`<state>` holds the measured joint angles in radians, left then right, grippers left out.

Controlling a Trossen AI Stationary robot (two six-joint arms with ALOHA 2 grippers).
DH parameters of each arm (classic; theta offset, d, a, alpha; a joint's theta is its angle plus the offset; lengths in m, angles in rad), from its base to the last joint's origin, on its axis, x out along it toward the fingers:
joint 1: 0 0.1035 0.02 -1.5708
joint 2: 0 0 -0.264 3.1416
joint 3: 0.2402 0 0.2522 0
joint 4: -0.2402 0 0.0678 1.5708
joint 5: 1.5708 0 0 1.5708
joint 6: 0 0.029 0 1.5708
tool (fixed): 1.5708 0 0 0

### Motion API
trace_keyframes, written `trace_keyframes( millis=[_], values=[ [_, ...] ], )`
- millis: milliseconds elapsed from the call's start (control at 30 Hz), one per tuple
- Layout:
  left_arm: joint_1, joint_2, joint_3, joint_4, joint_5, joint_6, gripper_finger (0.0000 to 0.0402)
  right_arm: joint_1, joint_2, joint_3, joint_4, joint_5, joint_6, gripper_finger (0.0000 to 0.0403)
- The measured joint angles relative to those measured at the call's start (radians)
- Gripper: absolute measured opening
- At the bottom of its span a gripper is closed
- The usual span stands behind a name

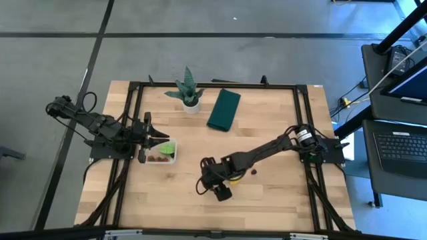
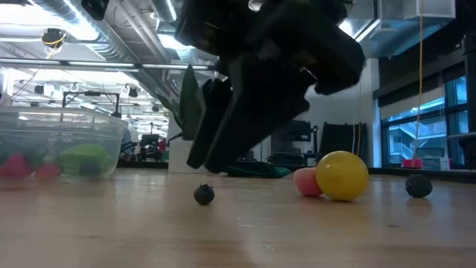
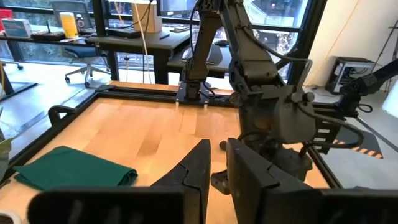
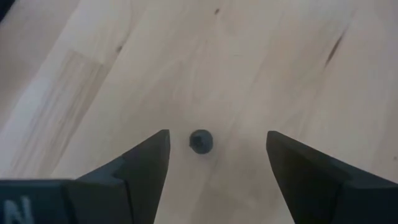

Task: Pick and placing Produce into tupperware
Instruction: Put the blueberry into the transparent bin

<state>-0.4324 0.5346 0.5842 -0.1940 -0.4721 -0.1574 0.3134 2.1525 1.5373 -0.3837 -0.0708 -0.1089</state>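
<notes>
The small dark berry needs to go with the other produce in the clear tupperware point(image 1: 162, 152), so my right gripper needs to grab it by its round sides next.
The clear tupperware point(image 1: 162, 152) stands at the table's left and holds the light green piece point(image 2: 83, 158) and red pieces point(image 2: 15, 164). A small dark berry point(image 4: 201, 141) lies on the bare wood. My right gripper point(image 4: 217, 155) is open and hangs just above it, pointing down, one finger on either side and touching nothing; it also shows in the low view point(image 2: 204, 165). The yellow piece point(image 2: 342, 176), a red piece point(image 2: 303, 181) and another dark berry point(image 2: 418, 185) lie to its right. My left gripper point(image 1: 152, 132) hovers at the tupperware's far edge, fingers a narrow gap apart, empty.
A potted green plant point(image 1: 188, 90) and a folded dark green cloth point(image 1: 223, 109) stand at the table's far edge. A black frame point(image 1: 303, 127) runs along the table's sides. Bare wood lies between the tupperware and my right gripper.
</notes>
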Motion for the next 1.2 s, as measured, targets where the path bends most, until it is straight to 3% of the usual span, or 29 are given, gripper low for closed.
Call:
trace_keyframes(
  millis=[667,933,1200],
  values=[
    [0.0,0.0,0.0,0.0,0.0,0.001,0.001,0.006,0.057,-0.025,0.088,-0.002,0.022,0.0262],
    [0.0,0.0,0.0,0.0,0.0,0.002,0.0001,0.006,0.058,-0.022,0.073,-0.002,0.025,0.0197],
    [0.0,0.0,0.0,0.0,0.0,0.001,0.0019,0.006,0.058,-0.02,0.035,-0.001,0.024,0.0135]
  ],
)
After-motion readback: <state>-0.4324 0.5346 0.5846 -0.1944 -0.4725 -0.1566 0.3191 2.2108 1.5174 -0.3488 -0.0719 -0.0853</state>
